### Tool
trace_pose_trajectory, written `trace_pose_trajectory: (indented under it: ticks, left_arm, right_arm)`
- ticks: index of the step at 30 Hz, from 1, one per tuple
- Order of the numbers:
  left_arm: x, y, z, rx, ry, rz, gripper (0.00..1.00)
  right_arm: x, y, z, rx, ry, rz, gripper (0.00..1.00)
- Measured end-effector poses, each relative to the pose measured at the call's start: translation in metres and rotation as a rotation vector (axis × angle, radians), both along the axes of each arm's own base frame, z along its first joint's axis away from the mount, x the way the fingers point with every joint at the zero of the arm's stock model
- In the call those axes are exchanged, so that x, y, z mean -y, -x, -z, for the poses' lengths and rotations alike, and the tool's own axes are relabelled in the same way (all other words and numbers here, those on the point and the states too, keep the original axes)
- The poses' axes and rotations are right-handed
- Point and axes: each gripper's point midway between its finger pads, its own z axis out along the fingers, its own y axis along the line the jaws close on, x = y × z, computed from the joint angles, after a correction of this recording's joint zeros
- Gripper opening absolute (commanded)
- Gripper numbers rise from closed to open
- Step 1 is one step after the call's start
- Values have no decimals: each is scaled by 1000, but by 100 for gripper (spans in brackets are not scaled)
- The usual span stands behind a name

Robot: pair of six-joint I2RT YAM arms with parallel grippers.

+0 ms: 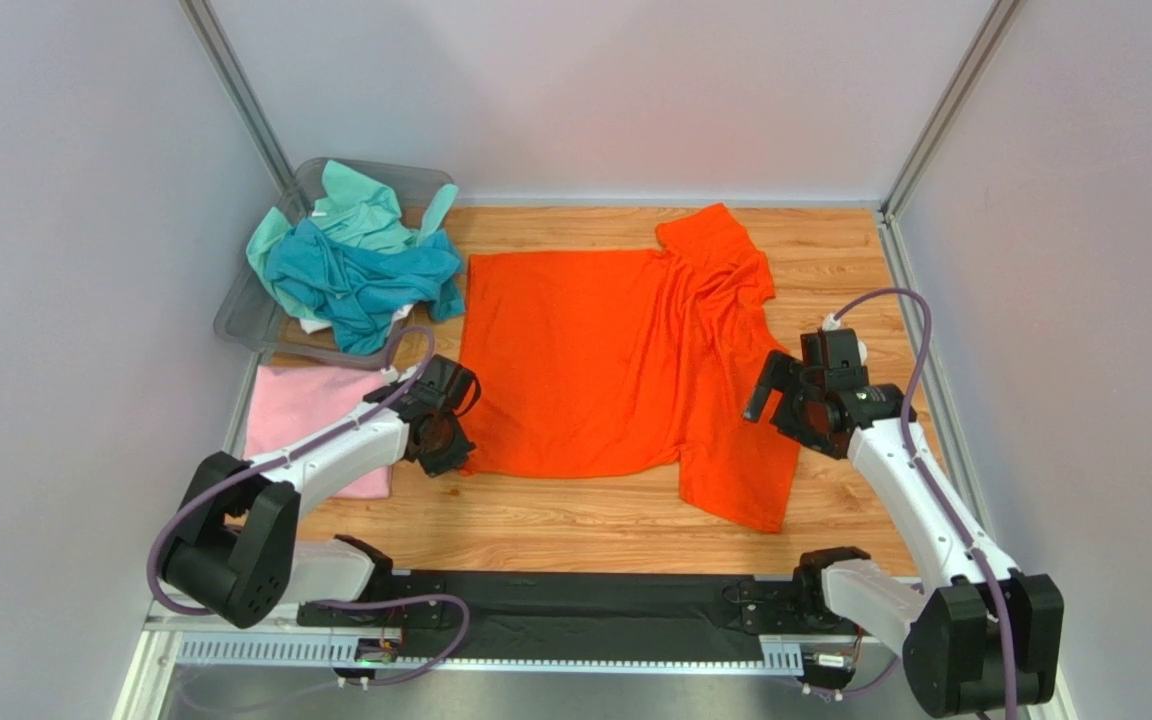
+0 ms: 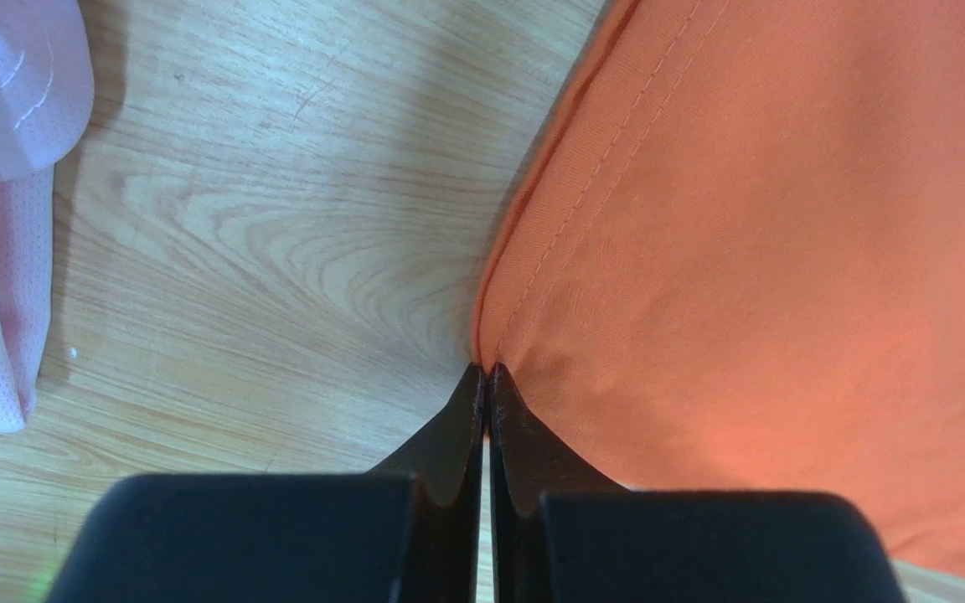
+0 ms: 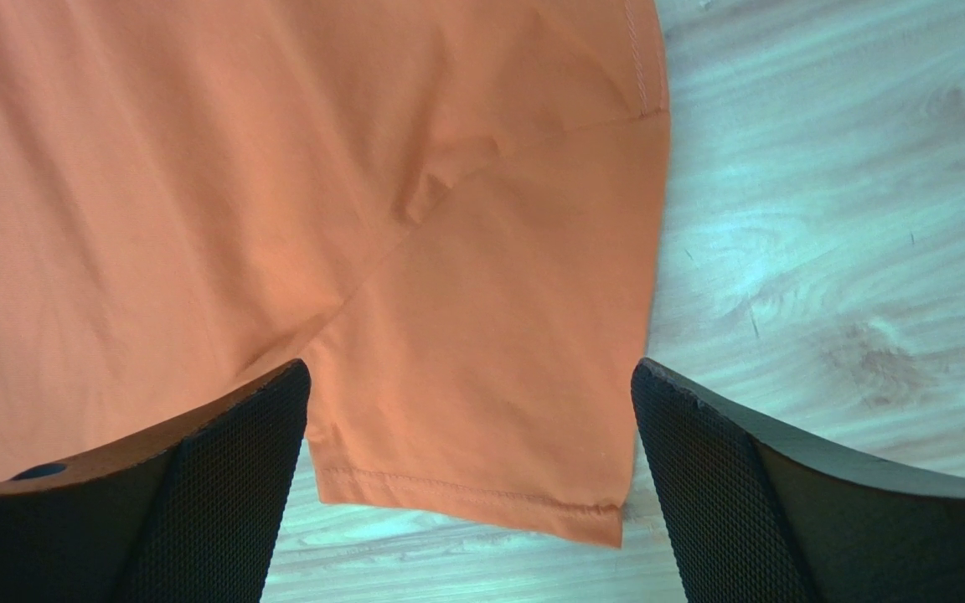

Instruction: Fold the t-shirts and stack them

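My right gripper grabs the hem end of the orange t-shirt's near sleeve next, to fold the t-shirt's near side over its body.
The bright orange t-shirt (image 1: 597,360) lies spread on the wooden table, its right part folded over in creases. My left gripper (image 1: 440,435) sits at the shirt's near-left edge. In the left wrist view its jaws (image 2: 486,371) are shut, pinching the stitched hem of the orange cloth (image 2: 765,251), which puckers at the tips. My right gripper (image 1: 778,398) hovers open over the shirt's right side. The right wrist view shows the orange sleeve (image 3: 475,377) lying between the wide-apart fingers (image 3: 223,478). A pale pink t-shirt (image 1: 312,420) lies flat at the left.
A grey see-through bin (image 1: 244,315) at the back left holds a crumpled teal shirt (image 1: 357,278) and a mint green one (image 1: 357,203). White walls close in the table on the left, back and right. Bare wood (image 1: 567,518) runs along the near side.
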Motion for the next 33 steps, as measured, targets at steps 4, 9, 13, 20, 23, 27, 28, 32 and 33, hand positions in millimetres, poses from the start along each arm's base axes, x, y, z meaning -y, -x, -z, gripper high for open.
trace_pose_trajectory:
  ticks: [4,9,13,20,23,27,28,32,33]
  left_arm:
    - [-3,3,-1,8,-1,-2,0]
    - [-6,6,-8,27,-4,8,0]
    - [-7,6,-10,34,-7,24,0]
    - [-10,6,-14,59,-20,41,0]
    - [-13,5,-15,68,-37,50,0]
    - [-15,5,-15,70,-49,62,0]
    - [-15,5,-15,71,-49,64,0]
    - [-15,4,-16,74,-50,66,0]
    - [-15,4,-16,74,-50,67,0]
  right_arm:
    - [-4,22,-2,-42,-5,-2,100]
    - [-35,60,5,-102,-31,-93,97]
    - [-51,94,30,-219,-29,-130,95]
    - [-41,116,65,-349,19,-41,80]
    - [-39,117,76,-378,41,-28,75]
    - [-37,116,85,-406,68,-23,70]
    - [-38,115,84,-406,68,-25,60]
    - [-41,111,85,-390,56,-37,35]
    - [-42,110,84,-389,52,-38,23]
